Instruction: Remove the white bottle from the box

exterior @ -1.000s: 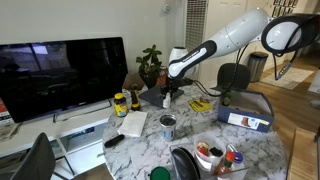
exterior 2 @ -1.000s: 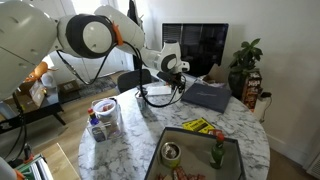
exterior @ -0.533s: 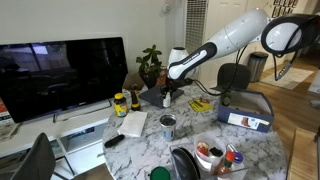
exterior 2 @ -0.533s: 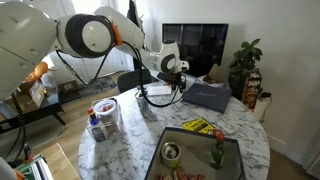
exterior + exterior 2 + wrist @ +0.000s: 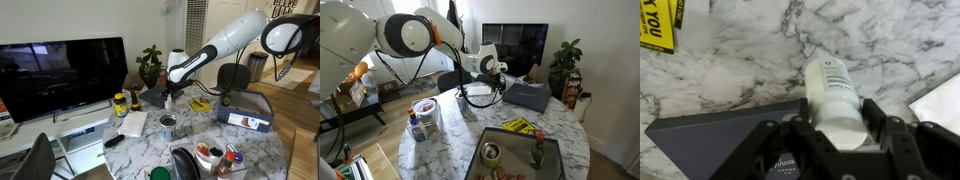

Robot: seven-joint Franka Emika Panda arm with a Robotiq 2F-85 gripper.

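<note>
My gripper opens now, since the white bottle's base [image 5: 168, 107] [image 5: 824, 64] meets the marble table beneath my gripper's fingers and the bottle would stay standing.
In the wrist view, the white bottle [image 5: 832, 92] sits between my gripper's [image 5: 836, 128] two black fingers, which press on both of its sides. It hangs over the marble table, at the edge of a flat dark grey folder [image 5: 715, 145]. In both exterior views my gripper [image 5: 168, 99] [image 5: 498, 90] is low over the far part of the table, beside that folder [image 5: 528, 96]. The blue-grey box [image 5: 246, 112] with the white front label stands well away from the gripper, at the table's edge. The bottle is outside it.
Dark yellow-labelled jars [image 5: 120, 104] stand near the TV [image 5: 60, 75]. A silvery can [image 5: 167, 125], a yellow leaflet [image 5: 200, 104] [image 5: 658, 25] and white paper [image 5: 133, 124] lie on the marble table. A tray of red and white items [image 5: 215, 155] [image 5: 420, 115] is at the near edge.
</note>
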